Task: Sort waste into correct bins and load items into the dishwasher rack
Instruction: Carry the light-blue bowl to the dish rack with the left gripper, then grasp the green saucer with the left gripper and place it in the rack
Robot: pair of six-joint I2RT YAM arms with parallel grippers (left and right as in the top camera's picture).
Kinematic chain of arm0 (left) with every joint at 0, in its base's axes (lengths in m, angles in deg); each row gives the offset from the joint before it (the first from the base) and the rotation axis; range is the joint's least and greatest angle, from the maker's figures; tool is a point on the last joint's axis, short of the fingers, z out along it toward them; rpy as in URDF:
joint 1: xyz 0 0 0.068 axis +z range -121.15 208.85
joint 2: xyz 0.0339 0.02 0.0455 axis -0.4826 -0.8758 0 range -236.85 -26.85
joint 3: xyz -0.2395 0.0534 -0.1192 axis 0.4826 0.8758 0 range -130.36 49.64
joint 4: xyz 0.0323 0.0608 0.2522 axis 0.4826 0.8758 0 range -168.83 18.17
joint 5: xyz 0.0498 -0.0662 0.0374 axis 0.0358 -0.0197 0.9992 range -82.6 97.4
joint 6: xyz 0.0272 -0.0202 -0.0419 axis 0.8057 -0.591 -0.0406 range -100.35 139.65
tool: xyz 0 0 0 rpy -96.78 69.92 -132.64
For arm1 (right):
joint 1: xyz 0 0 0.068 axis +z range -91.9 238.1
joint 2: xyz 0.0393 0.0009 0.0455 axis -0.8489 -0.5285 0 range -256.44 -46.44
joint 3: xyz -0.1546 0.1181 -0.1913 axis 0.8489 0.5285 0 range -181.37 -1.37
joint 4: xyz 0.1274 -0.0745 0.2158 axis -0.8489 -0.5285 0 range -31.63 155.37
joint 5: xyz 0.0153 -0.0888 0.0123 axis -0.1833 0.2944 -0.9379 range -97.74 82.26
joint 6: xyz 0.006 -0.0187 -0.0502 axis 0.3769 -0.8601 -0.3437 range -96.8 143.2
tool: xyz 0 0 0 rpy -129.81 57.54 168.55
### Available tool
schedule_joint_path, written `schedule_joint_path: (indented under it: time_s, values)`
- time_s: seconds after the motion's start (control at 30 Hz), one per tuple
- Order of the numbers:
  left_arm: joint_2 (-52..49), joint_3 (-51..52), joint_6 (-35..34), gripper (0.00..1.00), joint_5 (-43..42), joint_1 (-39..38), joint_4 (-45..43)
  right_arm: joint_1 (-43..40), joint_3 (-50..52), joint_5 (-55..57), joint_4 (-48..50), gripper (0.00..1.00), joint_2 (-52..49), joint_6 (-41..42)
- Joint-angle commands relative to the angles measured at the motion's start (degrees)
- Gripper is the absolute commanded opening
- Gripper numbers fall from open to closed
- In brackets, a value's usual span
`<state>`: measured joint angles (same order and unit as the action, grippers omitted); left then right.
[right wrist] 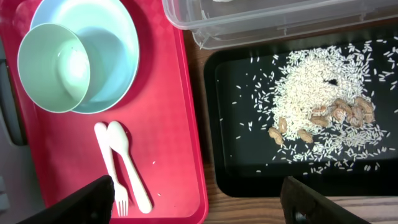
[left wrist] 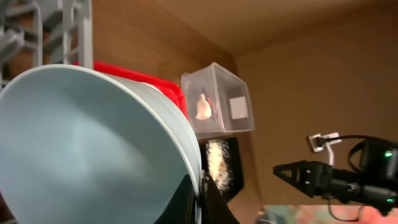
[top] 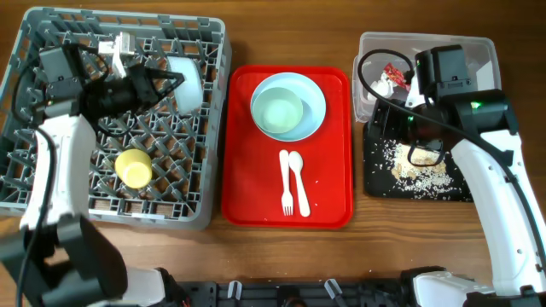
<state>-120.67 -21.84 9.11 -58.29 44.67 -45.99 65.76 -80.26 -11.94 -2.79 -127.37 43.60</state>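
Observation:
The left gripper should keep its hold on the pale blue bowl and lower it about 7 cm and move it about 6 cm to the left before letting go, as the pale blue bowl's rim (top: pixel 179 108) (left wrist: pixel 160 121) is still upright above the rack's wires.
My left gripper (top: pixel 166 83) is shut on the rim of the pale blue bowl (top: pixel 188 81), held on its side over the grey dishwasher rack (top: pixel 51 205); the bowl (left wrist: pixel 81 143) fills the left wrist view, with the jaws (left wrist: pixel 202 186) pinching its edge. A yellow cup (top: pixel 133 167) sits in the rack. The pale green bowl (top: pixel 279 112) sits on the pale blue plate (top: pixel 311 107). The white fork (top: pixel 287 183) and spoon (top: pixel 299 181) lie below them. My right gripper (top: pixel 401 115) is open and empty above the black tray (top: pixel 375 183) of rice scraps (top: pixel 418 175). The clear tub (top: pixel 486 47) holds the red wrapper (top: pixel 394 72) and napkin (top: pixel 382 83).
The plate, green bowl, fork and spoon lie on a red tray (top: pixel 243 196) between the rack and the bins. In the right wrist view the red tray (right wrist: pixel 174 124) edge lies beside the black tray (right wrist: pixel 211 124), with brown peanut-like bits (right wrist: pixel 339 112) among the rice.

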Motion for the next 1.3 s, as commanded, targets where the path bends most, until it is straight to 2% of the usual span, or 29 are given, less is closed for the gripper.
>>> schedule_joint_path:
  time_s: [0.0,0.3,0.4,0.5,0.57,0.67,0.8,0.87,0.9,0.97,1.27]
  values:
    - [-4.6,-0.9,1.4,0.04,-5.9,1.7,-1.0,-0.1,0.1,0.3,0.1,0.86,0.1,-0.9]
    - [-9.4,-0.9,1.4,0.04,-4.9,5.2,-1.6,-0.1,0.1,0.3,0.0,0.86,0.1,-0.9]
    - [-9.5,-0.9,1.4,0.10,-0.1,6.6,0.7,-0.1,0.1,0.3,0.0,0.86,0.1,-0.9]
    - [-9.5,-0.9,1.4,0.09,4.9,8.0,3.9,-0.1,0.1,0.3,0.0,0.86,0.1,-0.9]
    - [-9.5,-0.9,4.2,0.10,5.4,9.2,6.6,-0.1,0.1,0.3,0.0,0.86,0.1,-0.9]
    - [-9.5,-0.9,4.8,0.16,5.4,11.0,11.0,-0.1,0.1,0.4,0.0,0.86,0.1,-0.9]
    - [-9.2,-0.9,6.1,0.30,8.1,12.3,15.8,-0.1,0.1,0.4,0.0,0.86,0.1,-0.9]
    - [-8.5,-0.9,7.0,0.42,10.0,12.5,18.1,-0.1,0.1,0.4,0.0,0.86,0.1,-0.9]
    - [-7.7,-0.9,7.2,0.52,10.1,12.6,18.9,-0.1,0.1,0.4,0.0,0.86,0.1,-0.9]
    - [-5.5,-0.9,7.1,0.56,10.1,12.7,19.1,-0.1,0.1,0.4,0.0,0.86,0.1,-0.9]
    - [9.7,-0.9,7.1,0.59,10.4,10.2,17.3,-0.1,0.1,0.3,0.1,0.86,0.1,-0.9]
